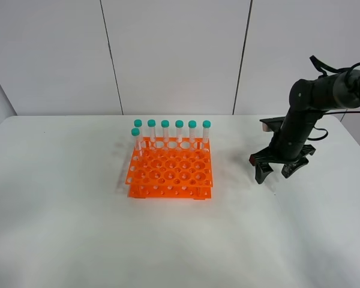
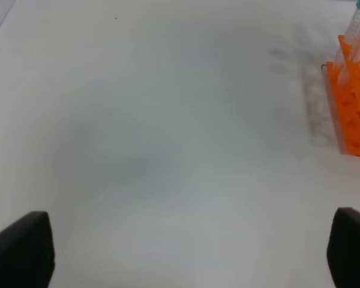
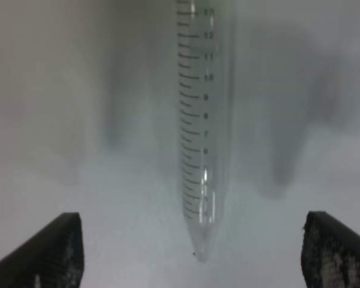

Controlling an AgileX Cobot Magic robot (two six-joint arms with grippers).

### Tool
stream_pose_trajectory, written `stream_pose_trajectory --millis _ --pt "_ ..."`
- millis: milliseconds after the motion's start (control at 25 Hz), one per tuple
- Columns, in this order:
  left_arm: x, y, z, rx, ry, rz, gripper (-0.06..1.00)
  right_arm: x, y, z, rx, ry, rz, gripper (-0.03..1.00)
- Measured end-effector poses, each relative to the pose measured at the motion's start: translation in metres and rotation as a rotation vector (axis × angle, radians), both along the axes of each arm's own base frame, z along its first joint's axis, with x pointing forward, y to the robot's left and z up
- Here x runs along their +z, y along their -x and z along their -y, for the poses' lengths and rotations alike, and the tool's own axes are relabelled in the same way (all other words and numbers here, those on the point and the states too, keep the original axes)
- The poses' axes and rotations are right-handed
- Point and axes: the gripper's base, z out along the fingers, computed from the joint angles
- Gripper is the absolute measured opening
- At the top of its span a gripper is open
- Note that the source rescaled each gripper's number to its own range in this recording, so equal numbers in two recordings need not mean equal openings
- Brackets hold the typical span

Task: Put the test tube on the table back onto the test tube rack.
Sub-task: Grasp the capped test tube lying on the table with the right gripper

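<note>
The robot's right gripper needs to pick up the test tube by its pointed end [image 3: 200,223] next, to put it back in the orange test tube rack.
The test tube [image 3: 201,120] lies on the white table [image 1: 60,198], clear, with fine graduation marks and a pointed tip. My right gripper [image 3: 192,255] is open just above it, one finger on each side of the tip, not touching. From above, that gripper [image 1: 275,174] hangs right of the orange test tube rack [image 1: 170,174] and hides the tube. The left gripper [image 2: 186,252] is open over bare table, with the rack's edge [image 2: 353,114] off to one side.
Several teal-capped tubes [image 1: 179,133] stand upright along the rack's back row, and one more [image 1: 135,139] stands at its left end. The right arm [image 1: 315,99] reaches in from the right edge. A grey panelled wall runs behind the table.
</note>
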Motion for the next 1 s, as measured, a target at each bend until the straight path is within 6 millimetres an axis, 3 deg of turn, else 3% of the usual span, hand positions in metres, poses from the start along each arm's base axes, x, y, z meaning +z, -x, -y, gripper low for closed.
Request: stream_pose_trajectory --millis 360,840,1000 --pt "0.000 0.000 0.000 0.000 0.000 0.000 1.00 -0.011 -0.002 -0.001 -0.006 -0.005 -0.004 0.81" --pt "0.000 0.000 0.000 0.000 0.000 0.000 1.00 -0.012 -0.005 -0.002 -0.012 -0.016 0.021 0.81" --pt "0.000 0.000 0.000 0.000 0.000 0.000 1.00 -0.022 -0.003 -0.002 -0.015 -0.018 -0.015 0.81"
